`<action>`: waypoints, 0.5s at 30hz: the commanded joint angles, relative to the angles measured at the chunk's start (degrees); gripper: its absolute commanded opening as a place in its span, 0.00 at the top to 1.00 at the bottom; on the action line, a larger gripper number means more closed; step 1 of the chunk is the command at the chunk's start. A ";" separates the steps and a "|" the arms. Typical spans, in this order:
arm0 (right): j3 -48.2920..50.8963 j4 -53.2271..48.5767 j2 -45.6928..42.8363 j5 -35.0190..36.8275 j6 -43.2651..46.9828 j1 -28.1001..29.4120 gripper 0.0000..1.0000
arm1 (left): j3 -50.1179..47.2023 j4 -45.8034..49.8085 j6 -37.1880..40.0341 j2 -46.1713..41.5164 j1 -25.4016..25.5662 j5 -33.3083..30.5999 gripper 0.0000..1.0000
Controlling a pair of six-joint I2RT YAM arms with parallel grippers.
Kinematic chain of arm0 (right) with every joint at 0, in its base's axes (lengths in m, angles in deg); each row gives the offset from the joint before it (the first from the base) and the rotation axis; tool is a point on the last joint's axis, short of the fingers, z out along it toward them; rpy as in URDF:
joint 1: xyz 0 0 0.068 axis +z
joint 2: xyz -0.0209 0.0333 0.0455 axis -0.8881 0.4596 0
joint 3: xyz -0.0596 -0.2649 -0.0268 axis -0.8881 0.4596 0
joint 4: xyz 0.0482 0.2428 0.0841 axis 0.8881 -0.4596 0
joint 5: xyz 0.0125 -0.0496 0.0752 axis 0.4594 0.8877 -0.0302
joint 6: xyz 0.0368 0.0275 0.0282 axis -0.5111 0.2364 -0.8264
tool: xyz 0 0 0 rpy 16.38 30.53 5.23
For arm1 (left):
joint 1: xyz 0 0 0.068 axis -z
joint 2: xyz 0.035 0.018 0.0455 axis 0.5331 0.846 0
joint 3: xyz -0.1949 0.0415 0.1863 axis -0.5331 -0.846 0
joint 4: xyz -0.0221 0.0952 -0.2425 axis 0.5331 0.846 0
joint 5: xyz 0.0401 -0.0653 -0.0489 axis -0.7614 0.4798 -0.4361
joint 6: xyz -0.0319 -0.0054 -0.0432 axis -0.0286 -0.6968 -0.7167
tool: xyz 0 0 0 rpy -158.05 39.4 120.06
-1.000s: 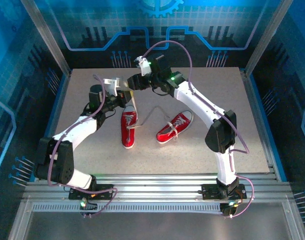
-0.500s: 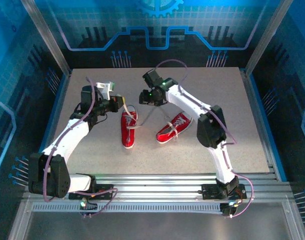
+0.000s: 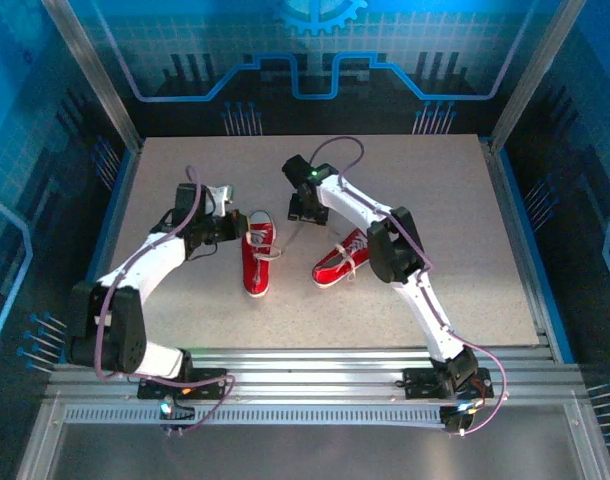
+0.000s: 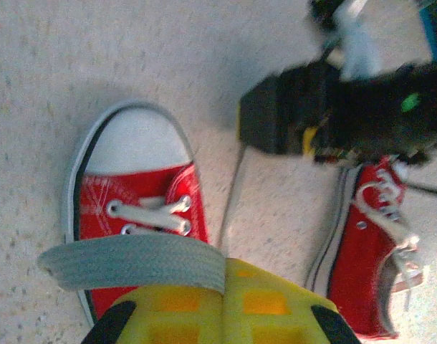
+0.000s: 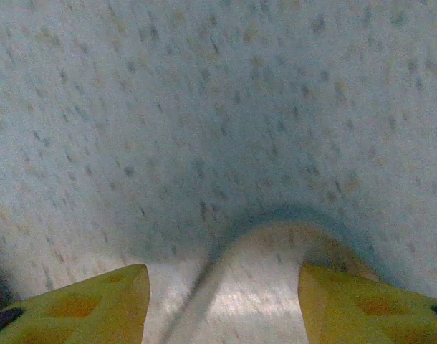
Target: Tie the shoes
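The loose lace has a part away from the shoe, and my right gripper should grab the lace there next. That leaves slack to tie the laces.
Two red shoes lie mid-table: the left shoe [image 3: 257, 252] [image 4: 136, 190] with its white toe cap pointing away, and the right shoe [image 3: 345, 258] [image 4: 367, 251] lying at an angle. My left gripper [image 3: 235, 226] [image 4: 226, 276] is just left of the left shoe's toe end, shut on a flat white lace [image 4: 132, 261] that runs across its yellow fingers. My right gripper [image 3: 303, 208] [image 5: 224, 287] points down close to the table behind the shoes. It is open, with a thin blurred lace [image 5: 200, 297] lying loose on the table between its fingers.
The speckled grey table [image 3: 435, 190] is fenced by metal posts and blue panels. Bare tabletop lies to the right of and in front of the shoes. A second thin lace [image 4: 231, 193] stretches from the right gripper's black body [image 4: 333, 118] toward the left shoe.
My right gripper has dropped to the table and opened wider, with the lace now loose between its fingers. The left gripper has come down next to the left shoe, still clamping its lace.
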 commanded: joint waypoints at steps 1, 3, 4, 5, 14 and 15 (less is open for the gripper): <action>-8.06 -6.58 5.93 1.95 1.95 -0.23 0.42 | -2.60 0.31 -2.52 3.88 0.32 1.11 1.00; -11.18 -8.15 8.39 1.37 3.65 -0.20 0.44 | -3.51 -0.82 -3.09 5.49 1.42 1.85 1.00; -11.97 -8.63 9.05 0.88 4.86 -0.07 0.47 | -3.81 -1.19 -3.20 6.45 2.07 2.56 1.00; -11.93 -8.78 9.37 0.65 6.24 -0.06 0.51 | -3.97 -1.47 -3.50 7.33 2.87 3.20 1.00; 9.99 5.84 -6.38 -2.52 23.50 0.12 1.00 | -6.38 -7.01 -12.06 7.76 14.03 3.69 1.00; 12.96 8.14 -8.70 -3.46 25.39 0.10 1.00 | -6.51 -7.29 -12.78 7.11 15.11 3.29 1.00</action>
